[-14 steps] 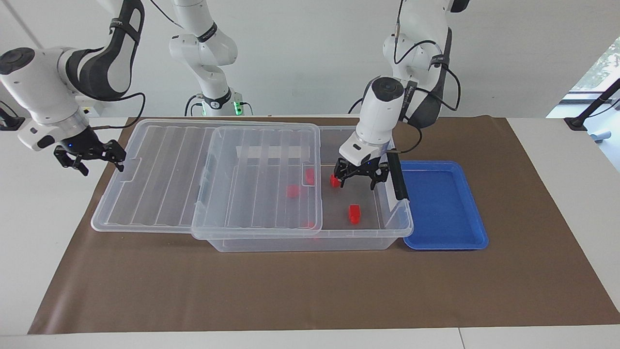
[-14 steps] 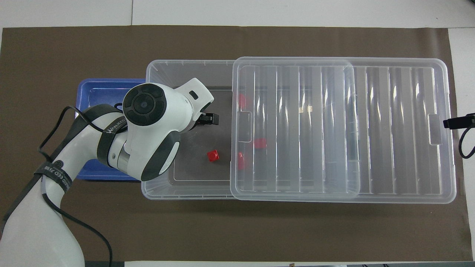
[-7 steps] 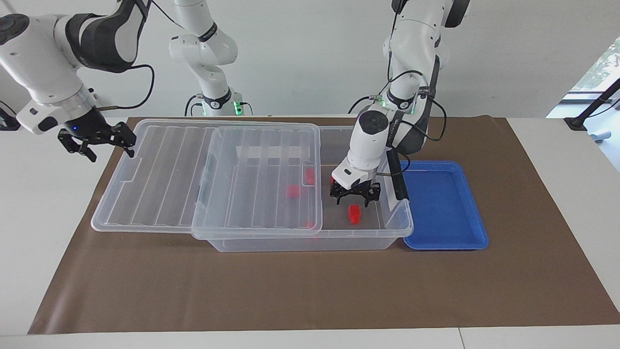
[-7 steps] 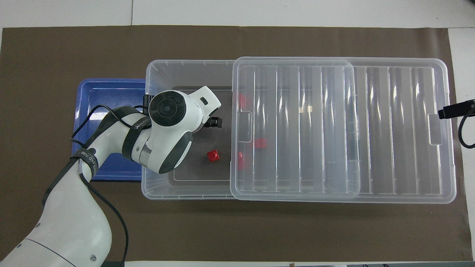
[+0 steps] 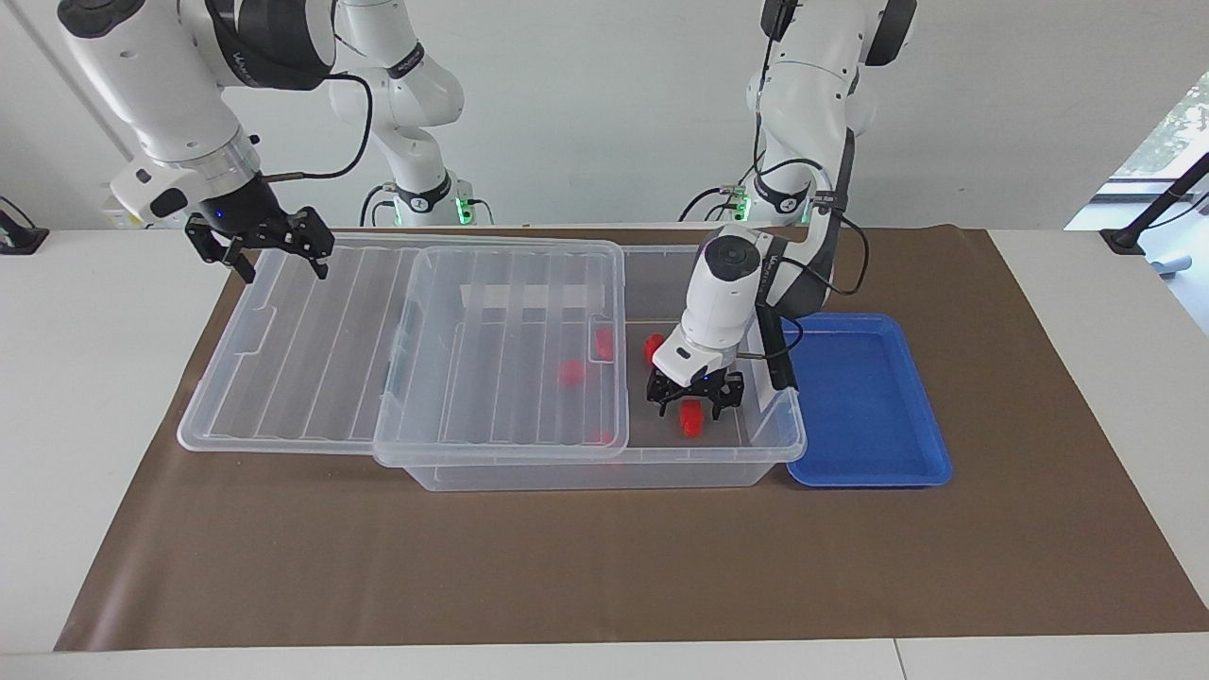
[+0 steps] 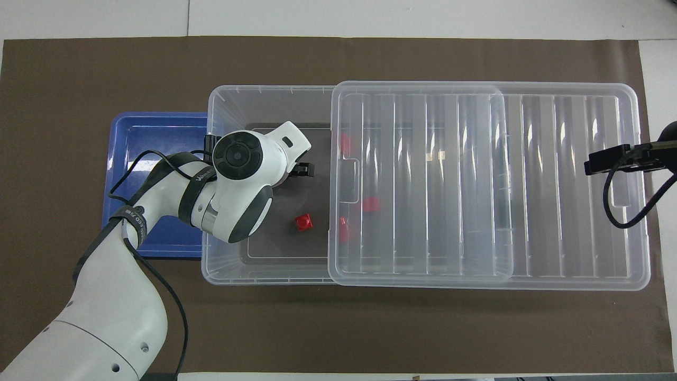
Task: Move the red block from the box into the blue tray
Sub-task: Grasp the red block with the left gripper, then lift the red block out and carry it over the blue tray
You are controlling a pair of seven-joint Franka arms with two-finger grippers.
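Observation:
The left gripper takes hold of the red block by its opposite sides next, to place the block in the blue tray.
The box (image 5: 604, 465), a clear bin, has its ribbed lid (image 5: 331, 331) slid partly off toward the right arm's end. My left gripper (image 5: 695, 404) is low inside the box's uncovered end, open, with its fingers on either side of a red block (image 5: 692, 419). In the overhead view the left wrist hides this block. A second red block (image 5: 652, 348) (image 6: 303, 222) lies bare on the box floor, nearer to the robots. The blue tray (image 5: 864, 397) (image 6: 153, 132) stands beside the box at the left arm's end, with nothing in it. My right gripper (image 5: 260, 247) (image 6: 603, 161) is open and empty above the lid's outer end.
Three more red blocks (image 6: 345, 143) (image 6: 371, 204) (image 6: 344, 230) lie in the box under the lid. A black latch (image 5: 776, 349) stands at the box wall next to the tray. A brown mat (image 5: 604, 567) covers the table.
My left gripper has come down into the box, almost straight, to around the block farther from the robots. My right gripper has risen and moved in over the lid's end.

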